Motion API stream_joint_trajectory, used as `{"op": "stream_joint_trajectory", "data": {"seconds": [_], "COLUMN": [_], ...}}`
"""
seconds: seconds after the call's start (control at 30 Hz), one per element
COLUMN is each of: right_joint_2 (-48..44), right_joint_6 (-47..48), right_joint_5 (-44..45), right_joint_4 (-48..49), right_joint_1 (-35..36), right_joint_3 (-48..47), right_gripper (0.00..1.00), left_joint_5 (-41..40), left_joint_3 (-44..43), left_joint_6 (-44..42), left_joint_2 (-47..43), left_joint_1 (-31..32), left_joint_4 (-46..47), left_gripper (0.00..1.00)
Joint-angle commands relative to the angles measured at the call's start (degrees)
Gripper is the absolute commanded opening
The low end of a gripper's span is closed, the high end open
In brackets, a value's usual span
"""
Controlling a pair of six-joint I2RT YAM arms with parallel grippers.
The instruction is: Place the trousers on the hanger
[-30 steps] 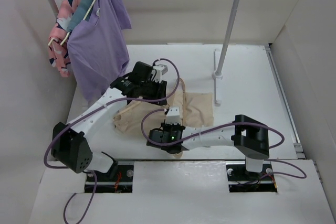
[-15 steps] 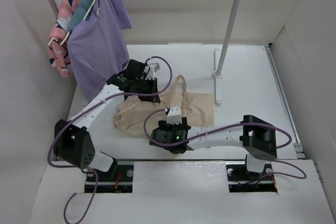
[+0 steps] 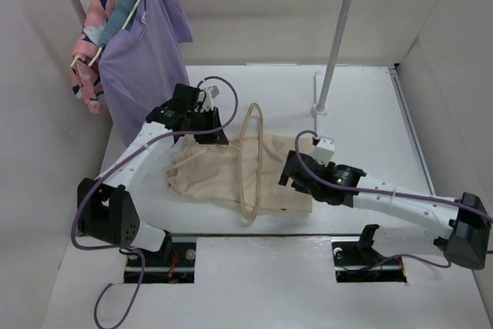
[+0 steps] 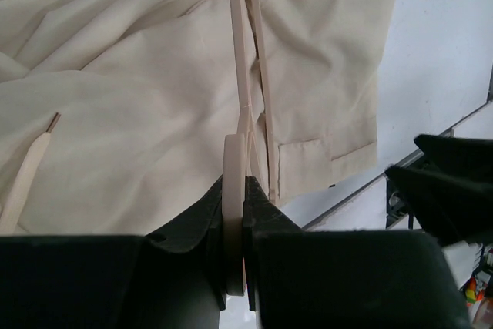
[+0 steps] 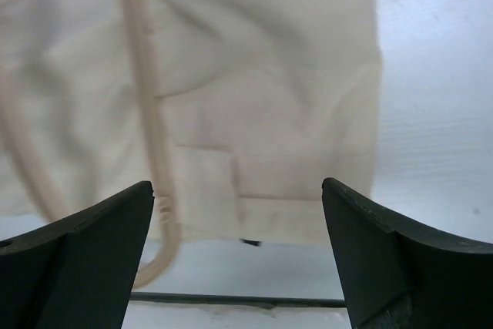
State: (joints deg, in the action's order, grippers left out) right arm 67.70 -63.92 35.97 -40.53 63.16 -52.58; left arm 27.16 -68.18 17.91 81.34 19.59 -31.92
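Note:
My right gripper grabs the trousers (image 3: 212, 179) by their loose outer edge near their corner (image 3: 307, 201) next, to fold that end of the trousers onto the hanger.
The beige trousers (image 3: 212, 179) lie crumpled on the white table between my two arms. The thin pale hanger (image 3: 248, 163) stands on edge across them, reaching from the far side to the near hem. My left gripper (image 3: 222, 127) is shut on the hanger's neck, at its middle; in the left wrist view the jaws pinch the hanger (image 4: 235, 190) edge-on, with the trousers (image 4: 131, 113) below. My right gripper (image 3: 286, 169) hovers open at the trousers' right edge. In the right wrist view its gap (image 5: 239, 213) holds nothing, and the trousers (image 5: 262, 75) and hanger (image 5: 142, 113) lie beyond.
A clothes rail stands at the back with a purple shirt (image 3: 146, 59) and a pink patterned garment (image 3: 91, 44) at its left end. Its right post (image 3: 337, 36) and foot (image 3: 317, 113) stand behind the trousers. A pale stick (image 3: 190, 156) lies on the cloth.
My right gripper has opened and drawn back to the right, off the trousers. My left gripper has shut on the hanger and shifted left, so the hanger now stands across the cloth.

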Motion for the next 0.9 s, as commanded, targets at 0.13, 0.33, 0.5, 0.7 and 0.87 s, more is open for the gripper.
{"op": "stream_joint_trajectory", "data": {"seconds": [0.13, 0.33, 0.5, 0.7, 0.87], "right_joint_2": [-5.64, -4.95, -0.21, 1.81, 0.51], "right_joint_6": [-5.69, -3.41, -2.35, -2.88, -2.88], "right_joint_5": [-16.88, -24.53, -26.47, -28.23, -28.23], "right_joint_4": [5.01, 16.61, 20.75, 22.16, 22.69], "right_joint_1": [-13.3, -17.45, -18.68, -19.91, -20.44], "right_joint_3": [13.7, 19.44, 20.58, 22.34, 22.87], "right_gripper": [0.95, 0.92, 0.87, 0.54, 0.12], "left_joint_5": [-0.88, -0.35, 0.35, -0.7, -2.37], "left_joint_3": [4.1, 3.41, 5.59, 7.98, 6.05], "left_joint_6": [-0.33, -0.33, 2.74, 2.57, 0.73], "left_joint_2": [-3.73, -4.26, -4.26, -6.27, -6.28], "left_joint_1": [0.53, 0.53, 0.53, 0.0, 0.0], "left_joint_4": [0.72, -0.5, 0.54, 1.78, 0.91], "left_gripper": [0.0, 0.0, 0.0, 0.0, 0.0]}}
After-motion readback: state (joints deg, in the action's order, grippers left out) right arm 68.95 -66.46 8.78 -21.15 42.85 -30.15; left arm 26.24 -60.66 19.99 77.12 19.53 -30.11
